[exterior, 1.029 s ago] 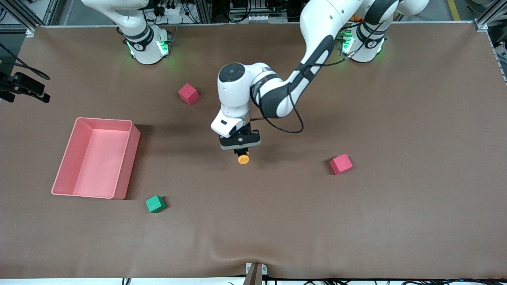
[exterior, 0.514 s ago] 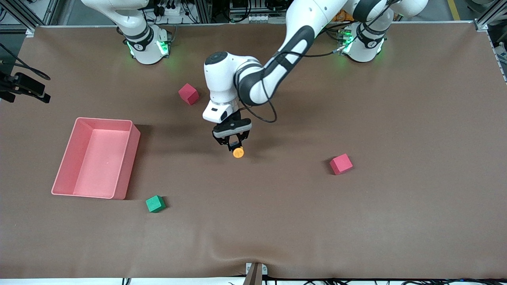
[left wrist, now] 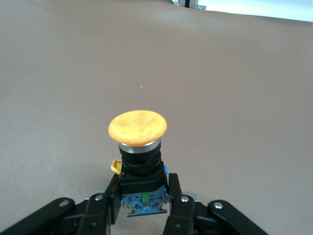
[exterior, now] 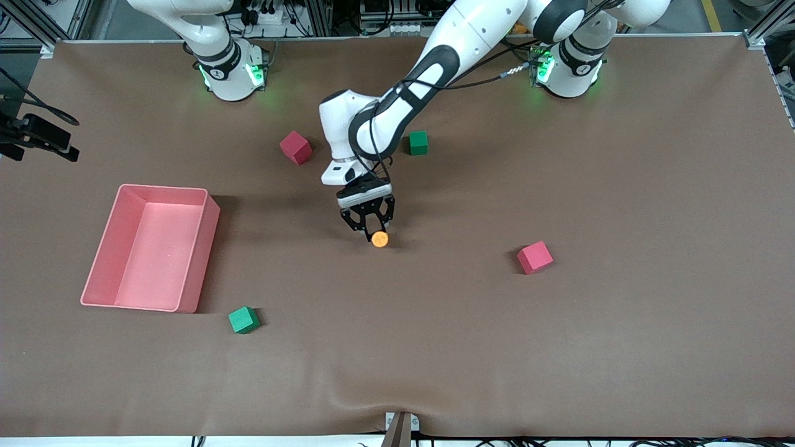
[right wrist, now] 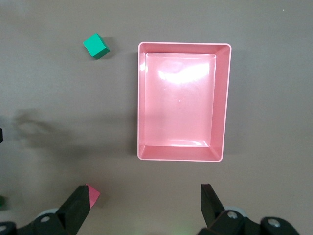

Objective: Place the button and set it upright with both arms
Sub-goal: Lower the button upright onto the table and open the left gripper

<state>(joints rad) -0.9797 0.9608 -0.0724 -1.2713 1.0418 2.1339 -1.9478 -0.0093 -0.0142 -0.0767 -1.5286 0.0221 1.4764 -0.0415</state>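
Note:
The button (exterior: 379, 239) hangs above the tabletop, so the robot should lower it about 6 cm first, then let go. The button would drop if the left gripper opened now.
The button (exterior: 379, 239) has a round orange cap on a black body. My left gripper (exterior: 371, 232) is shut on its body, low over the middle of the brown mat. In the left wrist view the button (left wrist: 138, 128) sticks out past the gripper (left wrist: 144, 192), cap away from the fingers (left wrist: 174, 188), which clamp the black and blue base. I cannot tell whether it touches the mat. My right gripper (right wrist: 144, 197) is open and empty, high above the mat beside the pink tray. It waits, at the left edge of the front view.
A pink tray (exterior: 210, 214) lies toward the right arm's end; it also shows in the right wrist view (right wrist: 183, 45). Red cubes (exterior: 295, 147) (exterior: 535, 257) and green cubes (exterior: 243, 320) (exterior: 418, 142) are scattered. The right wrist view shows a green cube (right wrist: 96, 45) and a red cube (right wrist: 93, 195).
My left arm has swung its wrist and tilted the gripper, still shut on the button, which stays at about the same spot. A green cube earlier hidden by the arm now shows.

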